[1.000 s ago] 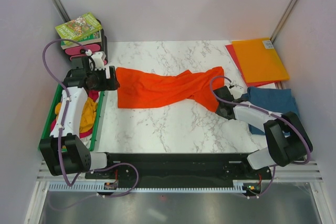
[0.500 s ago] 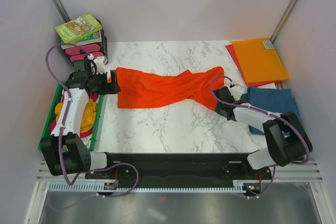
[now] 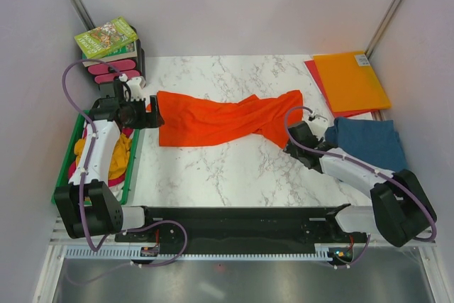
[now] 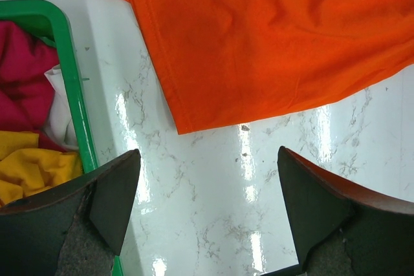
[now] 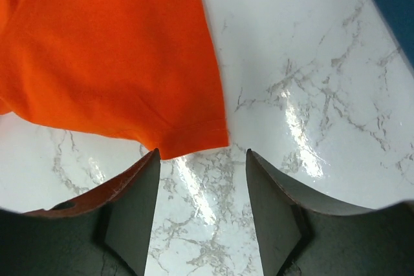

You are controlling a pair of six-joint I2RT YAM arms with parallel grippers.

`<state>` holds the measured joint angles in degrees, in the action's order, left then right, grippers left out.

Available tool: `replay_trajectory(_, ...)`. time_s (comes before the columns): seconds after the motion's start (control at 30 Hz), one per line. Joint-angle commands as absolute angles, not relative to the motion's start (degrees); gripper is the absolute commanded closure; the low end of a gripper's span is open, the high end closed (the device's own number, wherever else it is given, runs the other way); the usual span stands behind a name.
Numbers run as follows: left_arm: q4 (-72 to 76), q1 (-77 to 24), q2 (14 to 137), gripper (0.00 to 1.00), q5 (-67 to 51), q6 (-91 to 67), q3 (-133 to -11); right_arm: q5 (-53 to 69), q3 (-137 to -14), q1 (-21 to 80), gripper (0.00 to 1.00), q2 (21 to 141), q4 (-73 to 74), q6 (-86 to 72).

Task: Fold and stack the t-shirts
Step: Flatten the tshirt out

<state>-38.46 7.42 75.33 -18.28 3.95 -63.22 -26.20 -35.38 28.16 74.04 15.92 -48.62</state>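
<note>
My right gripper grabs the orange t-shirt (image 3: pixel 220 118) by its near hemmed corner (image 3: pixel 284 145) next, so both grippers then spread the shirt flat for folding.
The bright orange t-shirt (image 3: pixel 220 118) lies stretched and twisted across the middle of the marble table; it also shows in the left wrist view (image 4: pixel 272 37) and the right wrist view (image 5: pixel 103 50). My left gripper (image 3: pixel 153 113) is open and empty at the shirt's left edge, just short of its corner (image 4: pixel 184 124). My right gripper (image 3: pixel 292 143) is open and empty just below the shirt's lower right corner (image 5: pixel 194 140). A folded teal-blue t-shirt (image 3: pixel 369 143) lies at the right. Mustard-yellow (image 3: pixel 119 157), magenta and white tees sit in the green bin.
A green bin (image 3: pixel 132 168) stands at the table's left edge, its rim in the left wrist view (image 4: pixel 71 82). Stiff orange and red folders (image 3: pixel 351 79) lie at the back right. A stack of books (image 3: pixel 108 40) on a black stand sits at the back left.
My right gripper has risen and shifted slightly, off the shirt's lower right corner. My left gripper has shifted slightly; the shirt stays where it was.
</note>
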Motion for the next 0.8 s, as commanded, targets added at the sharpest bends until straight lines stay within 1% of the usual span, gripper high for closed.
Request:
replay_trajectory(0.0, -37.62, 7.56, 73.39, 0.07, -19.86, 5.01, -62.84, -27.95, -38.06, 28.74, 0.38, 74.7, 16.7, -48.78)
replay_trajectory(0.27, -37.53, 7.65, 73.83, 0.07, -19.6, 5.1, -62.49, -27.6, -39.2, 28.83, 0.4, 81.81, 14.59, -48.78)
replay_trajectory(0.53, -37.62, 7.56, 73.74, 0.07, -19.34, 5.54, -62.14, -28.83, -40.25, 28.74, 0.42, 88.76, 18.45, -49.92)
replay_trajectory(0.63, -37.62, 7.65, 73.57, 0.07, -19.34, 5.54, -62.05, -28.74, -39.47, 28.74, 0.5, 89.12, 18.72, -50.18)
replay_trajectory(0.7, -37.62, 7.65, 73.48, 0.07, -19.51, 5.45, -61.96, -28.83, -39.03, 28.74, 0.56, 89.21, 18.81, -50.36)
replay_trajectory(0.73, -37.62, 7.65, 73.39, 0.07, -19.42, 5.54, -61.96, -29.0, -38.85, 28.74, 0.62, 89.3, 18.81, -50.45)
replay_trajectory(0.77, -37.62, 7.65, 73.3, 0.07, -19.68, 5.54, -61.88, -28.92, -38.67, 28.74, 0.63, 89.3, 18.81, -50.45)
